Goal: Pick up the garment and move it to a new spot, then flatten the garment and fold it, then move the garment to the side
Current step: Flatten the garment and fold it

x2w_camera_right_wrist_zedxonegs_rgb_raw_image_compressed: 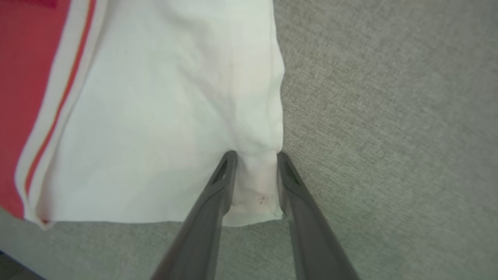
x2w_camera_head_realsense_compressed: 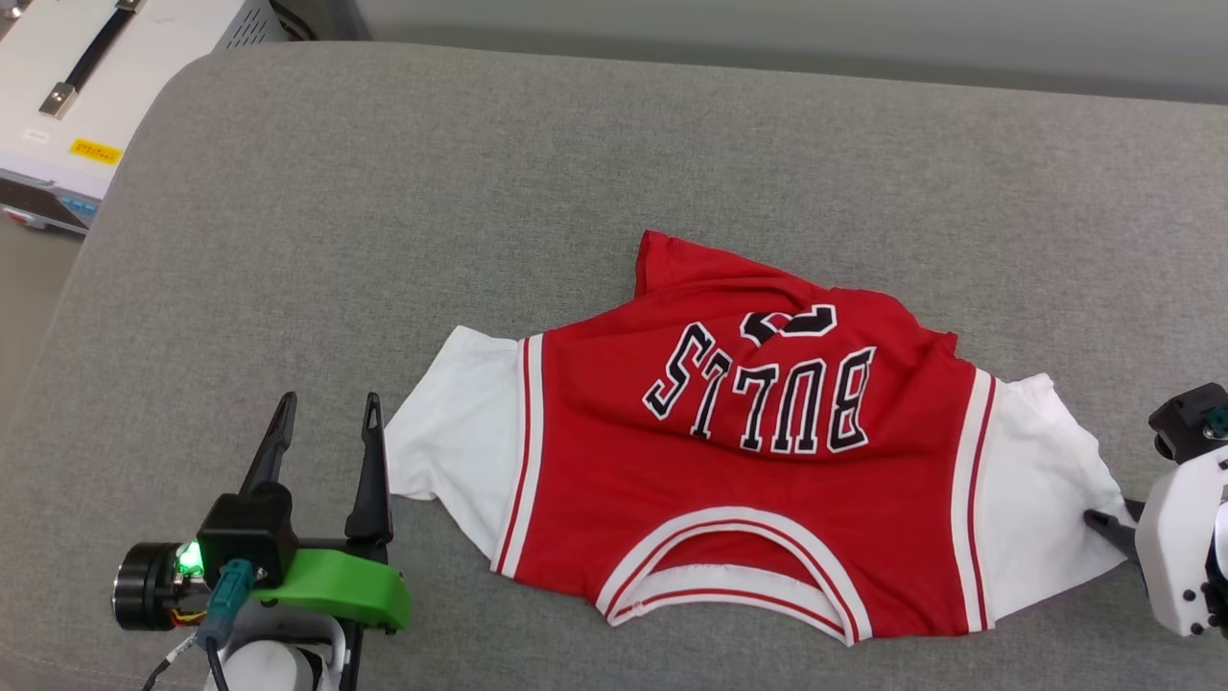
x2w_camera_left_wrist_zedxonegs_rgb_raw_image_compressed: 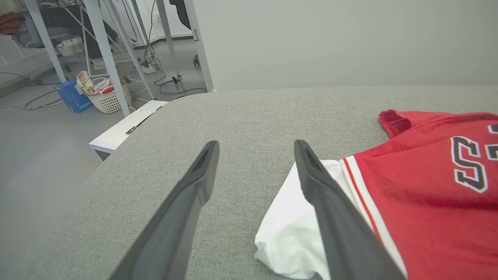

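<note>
The red body [x2w_camera_head_realsense_compressed: 737, 489] is lying rumpled, with its number partly hidden in the folds. My left gripper should take hold of the garment next by the puckered cuff edge of its white sleeve [x2w_camera_head_realsense_compressed: 398, 478].
The garment [x2w_camera_head_realsense_compressed: 748, 461] is a red jersey T-shirt with white sleeves. It lies spread on the grey padded surface [x2w_camera_head_realsense_compressed: 432, 192], "BULLS" print up, collar toward me and the far hem rumpled. My left gripper [x2w_camera_head_realsense_compressed: 329, 403] stands open just left of its white sleeve [x2w_camera_head_realsense_compressed: 451, 422]. In the left wrist view that gripper [x2w_camera_left_wrist_zedxonegs_rgb_raw_image_compressed: 256, 146] has bare grey cloth between its fingers, and the sleeve [x2w_camera_left_wrist_zedxonegs_rgb_raw_image_compressed: 288, 229] lies under the right finger. My right gripper [x2w_camera_right_wrist_zedxonegs_rgb_raw_image_compressed: 253, 153] straddles the outer corner of the other white sleeve [x2w_camera_right_wrist_zedxonegs_rgb_raw_image_compressed: 155, 116], with a gap between the fingers and sleeve cloth in it. In the head view that gripper [x2w_camera_head_realsense_compressed: 1103, 523] shows as a dark fingertip at the sleeve's edge.
A white equipment case [x2w_camera_head_realsense_compressed: 86, 86] with a black handle stands off the surface's far left corner. The left wrist view shows the floor beyond the edge, with metal table legs [x2w_camera_left_wrist_zedxonegs_rgb_raw_image_compressed: 105, 50], a white basket [x2w_camera_left_wrist_zedxonegs_rgb_raw_image_compressed: 109, 97], a blue box [x2w_camera_left_wrist_zedxonegs_rgb_raw_image_compressed: 74, 97] and cables. A plain wall backs the surface.
</note>
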Available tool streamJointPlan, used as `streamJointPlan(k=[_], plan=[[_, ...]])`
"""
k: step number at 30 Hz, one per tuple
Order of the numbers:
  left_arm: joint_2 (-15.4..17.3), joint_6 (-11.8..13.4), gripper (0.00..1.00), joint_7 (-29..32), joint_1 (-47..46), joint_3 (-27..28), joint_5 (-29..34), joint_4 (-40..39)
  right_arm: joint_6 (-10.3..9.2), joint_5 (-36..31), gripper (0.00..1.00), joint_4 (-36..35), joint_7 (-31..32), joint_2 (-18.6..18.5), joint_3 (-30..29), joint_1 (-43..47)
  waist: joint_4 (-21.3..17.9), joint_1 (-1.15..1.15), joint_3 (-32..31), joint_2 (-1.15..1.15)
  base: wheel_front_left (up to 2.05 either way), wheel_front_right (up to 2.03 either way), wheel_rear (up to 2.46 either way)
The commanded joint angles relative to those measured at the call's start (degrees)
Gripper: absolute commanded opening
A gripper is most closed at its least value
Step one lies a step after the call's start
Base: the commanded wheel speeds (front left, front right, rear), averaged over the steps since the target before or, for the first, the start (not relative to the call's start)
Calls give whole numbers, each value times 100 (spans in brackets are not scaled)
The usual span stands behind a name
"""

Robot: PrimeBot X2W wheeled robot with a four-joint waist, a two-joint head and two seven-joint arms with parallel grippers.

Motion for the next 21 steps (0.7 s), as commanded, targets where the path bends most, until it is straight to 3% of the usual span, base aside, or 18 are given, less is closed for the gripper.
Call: streamJointPlan(k=[1, 5, 11, 17, 21], plan=[[7, -95, 100, -32, -158, 53, 67, 56, 2, 96, 0, 104, -249, 228, 90, 19, -70, 0, -152, 0, 0, 0, 0], [167, -358, 100, -32, -366, 126, 95, 274, 2, 205, 0, -11, -852, 37, -145, 48, -126, 0, -379, 0, 0, 0, 0], [557, -866, 100, 254, -891, 60, 25, 552, 2, 389, 0, -305, -1268, -286, -537, 440, -199, 0, -618, 0, 0, 0, 0], [964, -1432, 100, 1360, -1517, -145, -327, 595, 2, 383, 0, -535, -1386, -341, -925, 861, -317, 0, -703, 0, 0, 0, 0], [1210, -1605, 100, 2483, -1947, -482, -842, 547, 2, 292, 0, -646, -1336, -292, -1075, 1019, -386, 0, -711, 0, 0, 0, 0]])
